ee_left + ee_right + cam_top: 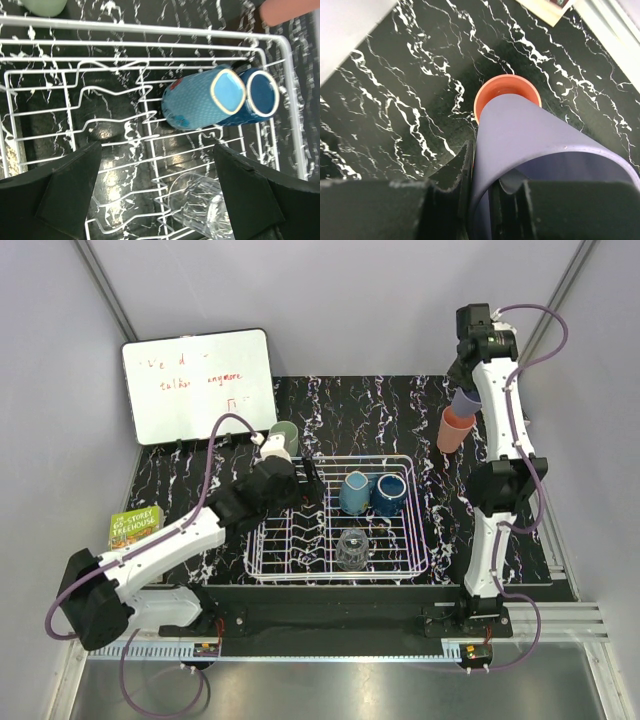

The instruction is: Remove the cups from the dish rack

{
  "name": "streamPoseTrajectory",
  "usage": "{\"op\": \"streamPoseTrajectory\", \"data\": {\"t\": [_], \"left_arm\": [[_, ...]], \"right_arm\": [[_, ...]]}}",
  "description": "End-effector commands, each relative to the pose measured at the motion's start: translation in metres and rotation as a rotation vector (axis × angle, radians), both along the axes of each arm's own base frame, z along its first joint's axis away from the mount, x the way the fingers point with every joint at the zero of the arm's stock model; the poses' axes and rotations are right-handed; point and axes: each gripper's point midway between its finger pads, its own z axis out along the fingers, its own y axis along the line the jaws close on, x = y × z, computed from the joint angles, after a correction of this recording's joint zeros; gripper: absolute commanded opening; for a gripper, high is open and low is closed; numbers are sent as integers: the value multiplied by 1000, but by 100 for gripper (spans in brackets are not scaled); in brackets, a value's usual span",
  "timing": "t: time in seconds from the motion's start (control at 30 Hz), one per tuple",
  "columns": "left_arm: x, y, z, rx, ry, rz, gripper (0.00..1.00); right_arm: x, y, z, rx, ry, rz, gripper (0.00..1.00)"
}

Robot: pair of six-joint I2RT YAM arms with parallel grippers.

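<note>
The lavender cup [530, 135] should stay held in my right gripper until I lower it about 8 cm and move it about 2 cm outward. Its tilted base is above the salmon cup's rim, so opening now would likely tip it off.
The white wire dish rack [340, 458] sits mid-table. Inside it a teal cup [353, 492] and a dark blue cup [387, 494] lean side by side, and a clear glass [351, 549] lies nearer the front. My left gripper [296, 480] hangs open over the rack's left half; its wrist view shows the teal cup [200, 100], the dark blue cup [260, 97] and the glass [205, 210] beyond the wide-apart fingers [65, 190]. My right gripper [487, 175] is shut on the wall of a lavender cup [530, 135], held just above a salmon cup [502, 90] standing on the table.
A pale green cup [283, 436] stands on the table behind the rack's left corner. A whiteboard [198, 385] leans at the back left, and a green book [136, 527] lies at the table's left edge. Grey walls close in on both sides.
</note>
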Motion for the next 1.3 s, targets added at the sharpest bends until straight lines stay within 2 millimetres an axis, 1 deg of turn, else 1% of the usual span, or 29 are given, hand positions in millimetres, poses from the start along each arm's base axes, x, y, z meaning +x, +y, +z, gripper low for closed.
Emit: {"op": "streamPoseTrajectory", "data": {"t": [0.0, 0.13, 0.2, 0.5, 0.53, 0.6, 0.63, 0.7, 0.73, 0.77, 0.8, 0.9, 0.97, 1.0, 1.07, 1.1, 1.17, 1.23, 1.27], "left_arm": [[5, -8, 12, -30, -10, -4, 97], [4, -10, 11, -30, 1, -14, 96], [4, -9, 11, -25, -1, -11, 95], [0, -4, 2, -13, 16, -3, 95], [0, -4, 0, -12, 19, -2, 95], [-1, -3, -2, -9, 24, -1, 95], [-1, -4, -3, -9, 26, -1, 95], [-1, -4, -3, -9, 27, -5, 95], [-1, -4, -4, -8, 28, -7, 95], [-2, -5, -3, -9, 27, -8, 95], [-1, -5, -4, -6, 29, -7, 95], [0, -5, -5, -1, 30, -5, 95], [0, -5, -6, 1, 32, -5, 95], [1, -5, -6, 1, 32, -3, 95], [0, -6, -6, 1, 31, -5, 95], [0, -6, -6, 1, 31, -7, 95], [0, -6, -4, -3, 28, -6, 96], [0, -6, -1, -8, 22, -6, 96], [-1, -5, -1, -7, 19, -6, 96]], "right_arm": [[5, 6, 0, 13, -11, 16, 0], [10, 6, -16, 4, 21, 17, 0], [12, 2, -20, -13, 30, 6, 0], [24, 0, -42, -24, 61, 3, 0], [26, -3, -49, -23, 71, -3, 0], [29, -3, -55, -17, 79, 3, 0], [31, -3, -62, -16, 92, 9, 0], [33, -2, -67, -6, 100, 16, 0], [33, 0, -65, -2, 96, 22, 3], [34, 1, -64, 5, 91, 27, 14], [34, 2, -60, 9, 82, 30, 18], [35, 3, -43, 15, 38, 30, 27], [34, 2, -34, 16, 19, 26, 32], [32, 2, -27, 16, 4, 24, 37], [30, 2, -19, 19, -11, 26, 41], [29, 3, -12, 24, -24, 31, 46], [26, 3, -7, 31, -33, 29, 50], [21, 5, 8, 44, -63, 30, 52], [20, 10, 16, 62, -81, 47, 52]]}}
